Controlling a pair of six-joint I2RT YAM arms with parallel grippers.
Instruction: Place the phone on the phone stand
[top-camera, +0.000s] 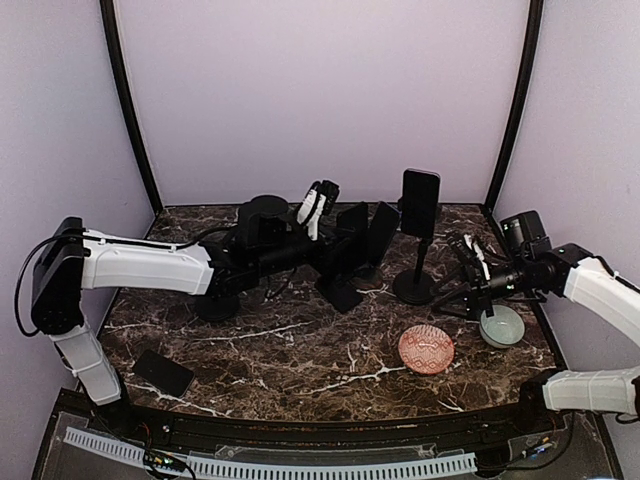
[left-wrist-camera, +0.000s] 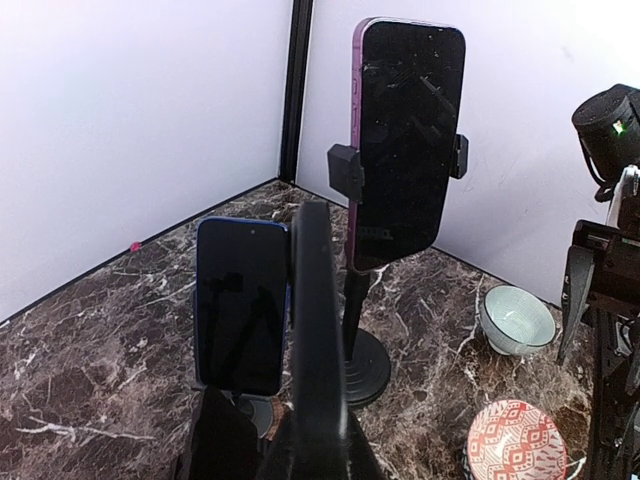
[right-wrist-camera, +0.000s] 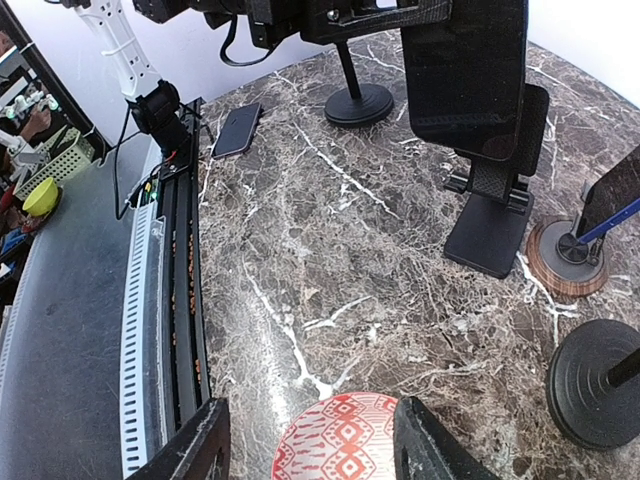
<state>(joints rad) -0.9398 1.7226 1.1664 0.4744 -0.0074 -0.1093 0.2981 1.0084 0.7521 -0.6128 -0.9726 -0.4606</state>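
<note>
The phone's lower edge hangs above the stand's ledge and the phone would fall on opening now, so my left gripper brings it down before releasing it.
My left gripper (top-camera: 345, 238) is shut on a black phone (top-camera: 352, 226), which it holds upright over the black folding phone stand (top-camera: 340, 290) at mid-table. In the left wrist view the phone (left-wrist-camera: 316, 330) shows edge-on, rising from the left gripper (left-wrist-camera: 300, 455). In the right wrist view the phone (right-wrist-camera: 465, 70) hangs just in front of the stand (right-wrist-camera: 490, 215); whether it touches the ledge I cannot tell. My right gripper (top-camera: 468, 258) is off to the right. Its fingers (right-wrist-camera: 195, 450) stand open over a red dish, nothing between them.
A purple phone (top-camera: 420, 200) is clamped on a tall round-based stand (top-camera: 413, 287). A blue phone (left-wrist-camera: 240, 305) leans on a wooden-based stand (right-wrist-camera: 565, 255). A red patterned dish (top-camera: 426, 348) and a pale bowl (top-camera: 502, 326) lie at the right. Another phone (top-camera: 163, 372) lies flat front left.
</note>
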